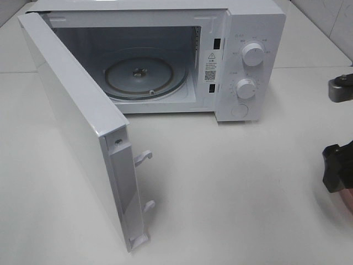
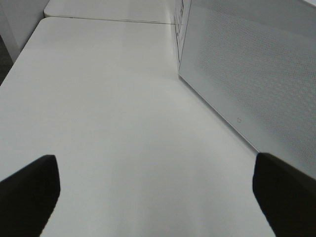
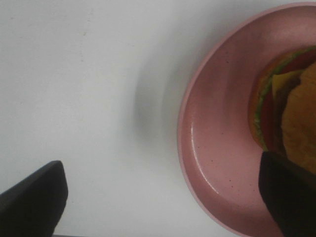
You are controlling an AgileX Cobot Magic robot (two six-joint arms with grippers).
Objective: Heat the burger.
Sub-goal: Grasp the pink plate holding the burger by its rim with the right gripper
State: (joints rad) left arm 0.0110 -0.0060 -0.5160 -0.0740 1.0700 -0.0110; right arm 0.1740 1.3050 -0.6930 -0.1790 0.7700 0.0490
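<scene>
My right gripper is to grab the pink plate by its bare rim (image 3: 186, 148) next and keep the plate level, as the burger (image 3: 289, 106) sits loose on it.
The burger (image 3: 289, 106) shows only in the right wrist view, cut off by the frame edge: brown bun, yellow cheese and green and red layers. It sits on a pink plate (image 3: 217, 148). My right gripper (image 3: 160, 197) is open above the plate's rim, one fingertip (image 3: 32, 197) over bare table and the other over the plate beside the burger. In the exterior high view only the right arm (image 1: 337, 165) and a sliver of the plate (image 1: 346, 201) show at the right edge. My left gripper (image 2: 158, 192) is open over bare table next to the microwave door (image 2: 247, 74).
The white microwave (image 1: 248, 55) stands at the back with its door (image 1: 71, 121) swung wide toward the front left. Its glass turntable (image 1: 146, 74) holds nothing. White table (image 1: 231, 193) stretches between the microwave and the plate.
</scene>
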